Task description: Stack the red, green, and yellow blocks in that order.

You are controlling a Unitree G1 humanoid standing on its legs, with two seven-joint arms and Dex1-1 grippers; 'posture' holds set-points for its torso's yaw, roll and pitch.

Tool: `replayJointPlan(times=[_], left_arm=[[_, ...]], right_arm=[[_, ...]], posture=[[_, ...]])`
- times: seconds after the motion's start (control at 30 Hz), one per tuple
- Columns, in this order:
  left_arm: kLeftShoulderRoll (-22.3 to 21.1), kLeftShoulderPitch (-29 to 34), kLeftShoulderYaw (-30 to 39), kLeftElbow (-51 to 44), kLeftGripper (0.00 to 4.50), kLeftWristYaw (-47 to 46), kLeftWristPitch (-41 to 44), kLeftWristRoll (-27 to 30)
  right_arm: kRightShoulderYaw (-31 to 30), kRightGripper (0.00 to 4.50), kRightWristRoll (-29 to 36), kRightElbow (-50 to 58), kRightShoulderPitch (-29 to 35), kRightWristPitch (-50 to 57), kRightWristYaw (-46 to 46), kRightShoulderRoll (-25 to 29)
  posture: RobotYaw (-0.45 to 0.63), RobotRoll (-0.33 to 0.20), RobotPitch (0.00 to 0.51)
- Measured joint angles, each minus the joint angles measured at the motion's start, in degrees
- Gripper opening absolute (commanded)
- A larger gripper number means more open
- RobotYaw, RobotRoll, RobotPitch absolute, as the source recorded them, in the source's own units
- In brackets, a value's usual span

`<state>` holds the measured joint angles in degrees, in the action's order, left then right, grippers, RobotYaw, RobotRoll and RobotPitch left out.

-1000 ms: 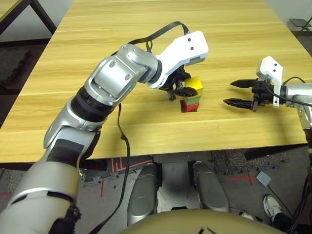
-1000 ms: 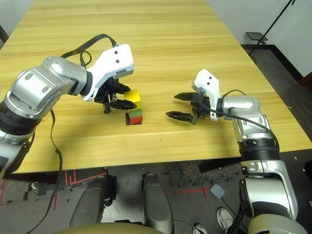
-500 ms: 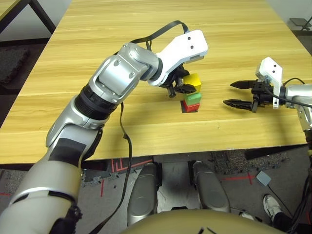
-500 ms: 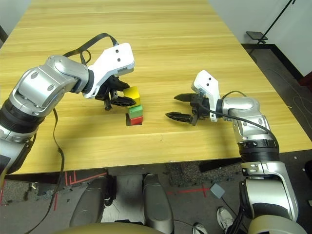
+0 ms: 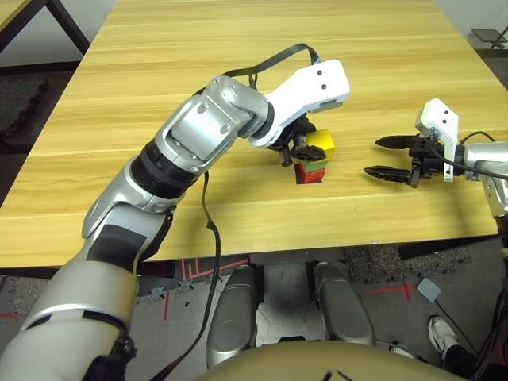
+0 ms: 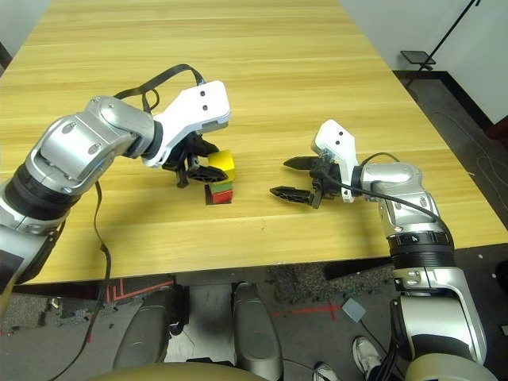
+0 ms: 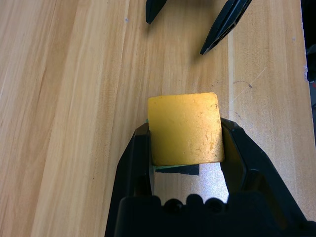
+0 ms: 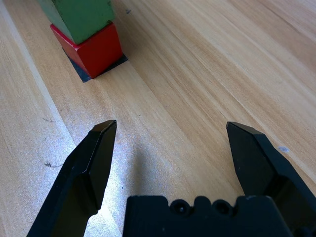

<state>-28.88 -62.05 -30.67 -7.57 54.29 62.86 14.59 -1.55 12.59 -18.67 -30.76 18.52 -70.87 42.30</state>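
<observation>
The bottom of the yellow block is squarely over the green block [image 5: 315,166], so the yellow block would stand and finish the stack. My left gripper is ready to open.
The red block [image 8: 94,52] sits on a flat black patch [image 8: 84,73] near the front edge of the table, with the green block [image 8: 79,15] stacked on it. My left gripper [image 7: 186,127] is shut on the yellow block [image 5: 321,141], holding it level directly over the green block [image 6: 221,186]. Only a green sliver shows beneath the yellow block [image 7: 183,128], and I cannot tell whether the two touch. My right gripper [image 5: 372,156] hovers open and empty to the right of the stack, fingertips pointing at it, well apart.
The wooden table [image 5: 238,71] stretches wide behind and to the left of the stack. Its front edge [image 5: 262,246] lies close below the stack. A black cable [image 5: 208,230] hangs from my left arm over that edge.
My left gripper has carried the yellow block slightly to the right and down, closer over the green block. The right gripper has barely moved.
</observation>
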Motion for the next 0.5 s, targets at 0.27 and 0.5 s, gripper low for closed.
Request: replayJointPlan(times=[0.27,0.5], left_arm=[[-0.1,0.0,0.0,0.0,1.99,0.0,-0.1,-0.4],[-0.2,0.0,0.0,0.1,2.34,0.0,-0.5,-0.6]], right_arm=[[0.0,4.50,0.1,0.7,0.4,0.6,0.2,0.0],[0.0,4.50,0.1,0.7,0.4,0.6,0.2,0.0]], posture=[[0.13,0.100,0.186],[0.13,0.100,0.188]])
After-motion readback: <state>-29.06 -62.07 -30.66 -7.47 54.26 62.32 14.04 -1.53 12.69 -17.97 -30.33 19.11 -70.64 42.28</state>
